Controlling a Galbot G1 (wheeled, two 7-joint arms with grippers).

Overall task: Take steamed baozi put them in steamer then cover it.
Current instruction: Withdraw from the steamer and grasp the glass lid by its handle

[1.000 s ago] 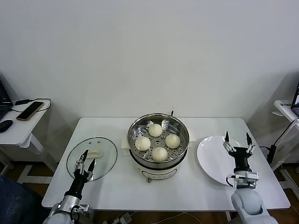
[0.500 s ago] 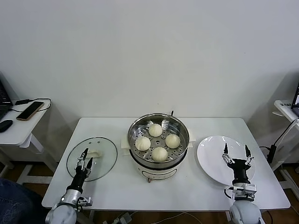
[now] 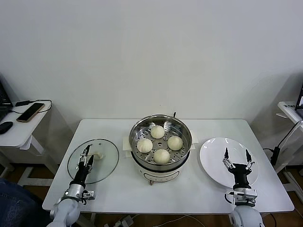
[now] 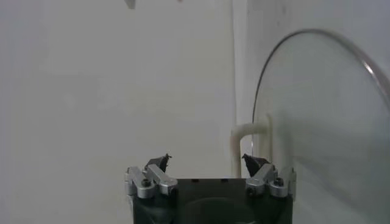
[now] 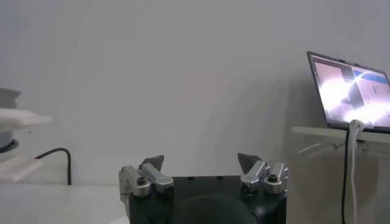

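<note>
I will cover the steamer point(image 3: 161, 142) full of baozi next, so I will grab the glass lid with my left gripper by the glass lid's cream handle point(image 3: 98, 155).
The steamer point(image 3: 161, 142) stands uncovered at the table's middle, with several cream-white baozi point(image 3: 162, 156) on its perforated tray. The cover point(image 3: 102, 168), a glass lid with a cream handle point(image 3: 98, 155), lies flat on the table to the steamer's left. My left gripper point(image 3: 88, 152) stands open over the lid, just short of the handle, holding nothing. In the left wrist view the gripper point(image 4: 207, 159) is open, with the handle point(image 4: 253, 131) and the lid point(image 4: 323, 122) just beyond it. My right gripper point(image 3: 236, 153) is open and empty above a white plate point(image 3: 213, 151); the right wrist view shows this gripper point(image 5: 200, 161) empty.
A side table on the left carries a phone point(image 3: 31, 111) and a mouse point(image 3: 4, 126). Another side table on the right point(image 3: 289, 109) holds a laptop point(image 5: 350, 91) with a hanging cable. The table's front edge is close to both arms.
My right gripper has drawn back and down over the plate toward the front edge. My left gripper has crept forward over the lid toward its handle. Both stayed open.
</note>
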